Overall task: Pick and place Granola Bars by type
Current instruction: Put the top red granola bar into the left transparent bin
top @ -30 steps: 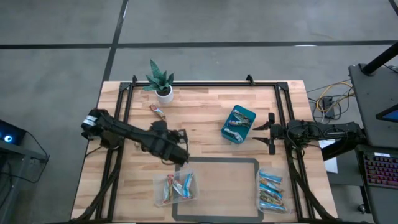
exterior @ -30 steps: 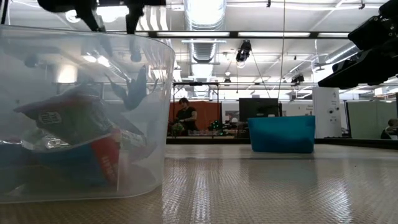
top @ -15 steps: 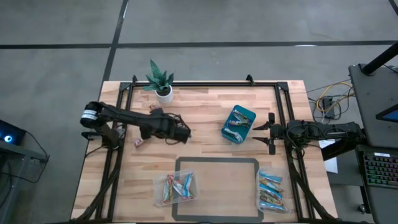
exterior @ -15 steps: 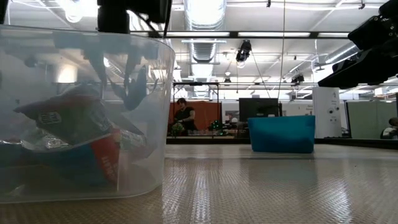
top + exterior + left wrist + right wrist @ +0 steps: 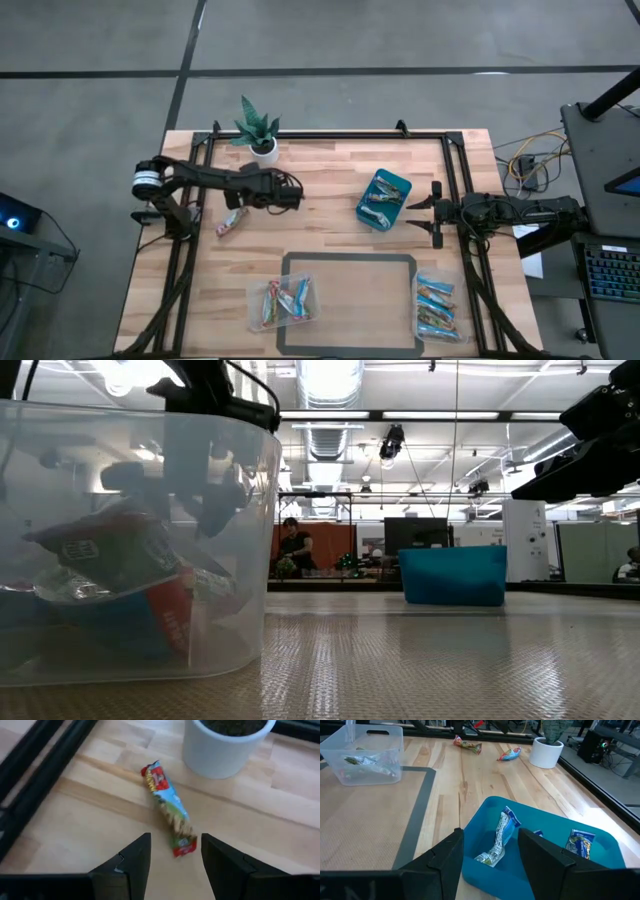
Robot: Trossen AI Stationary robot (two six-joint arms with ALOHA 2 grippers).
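The granola bar [image 5: 167, 807] goes into the clear tub of multicoloured bars, so my left gripper grabs its red end [image 5: 185, 845] opposite the brand logo next.
A granola bar [image 5: 167, 807] with a light blue wrapper and red ends lies flat on the wood in front of the white plant pot [image 5: 225, 745]. My left gripper [image 5: 175, 857] hangs open just above the bar's near end, one finger on each side, touching nothing. Another bar [image 5: 230, 222] lies on the table at the left. My right gripper [image 5: 492, 852] stands open and still beside the teal bin [image 5: 384, 198], which holds silvery bars [image 5: 499, 845]. One clear tub [image 5: 282, 300] holds multicoloured bars, and another [image 5: 437, 305] holds blue ones.
The potted plant [image 5: 258, 135] stands at the far edge, close to the left gripper. Black frame rails [image 5: 205, 165] run along the table's left and far sides. A dark-bordered mat [image 5: 350, 262] lies at the near middle, between the two tubs.
My left gripper has swung from above the bare wood just beyond the near clear tub toward the table's far edge and the plant pot. It has sunk lower and tipped further down on the way. Its fingers have stayed open.
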